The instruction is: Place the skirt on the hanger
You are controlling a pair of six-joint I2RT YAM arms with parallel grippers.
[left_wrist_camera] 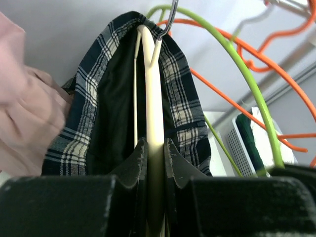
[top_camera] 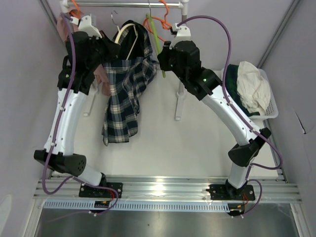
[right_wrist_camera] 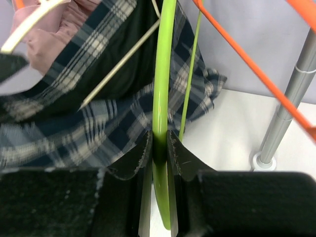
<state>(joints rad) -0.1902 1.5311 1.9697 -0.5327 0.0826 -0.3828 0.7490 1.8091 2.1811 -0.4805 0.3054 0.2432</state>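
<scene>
The metal hook's curve (top_camera: 113,12) stops short of the bar, so my left gripper should keep hold of the cream hanger and move it about 9 cm to the left and about 7 cm outward before letting go.
The dark blue plaid skirt (top_camera: 123,94) hangs draped over a cream hanger (top_camera: 129,37) below the rail, its hem trailing onto the table. My left gripper (left_wrist_camera: 155,148) is shut on the cream hanger (left_wrist_camera: 154,98), and the skirt (left_wrist_camera: 94,123) wraps both sides of it under the metal hook. My right gripper (right_wrist_camera: 159,143) is shut on a green hanger (right_wrist_camera: 163,74) just right of the skirt (right_wrist_camera: 98,113). From above, the right gripper (top_camera: 162,54) sits beside the green hanger (top_camera: 157,42).
Orange hangers (top_camera: 163,20) hang on the rail (top_camera: 123,4). A pink garment (top_camera: 64,27) hangs at the far left. The rack's upright (right_wrist_camera: 286,113) stands on the table. A white basket (top_camera: 270,106) with clothes sits at the right.
</scene>
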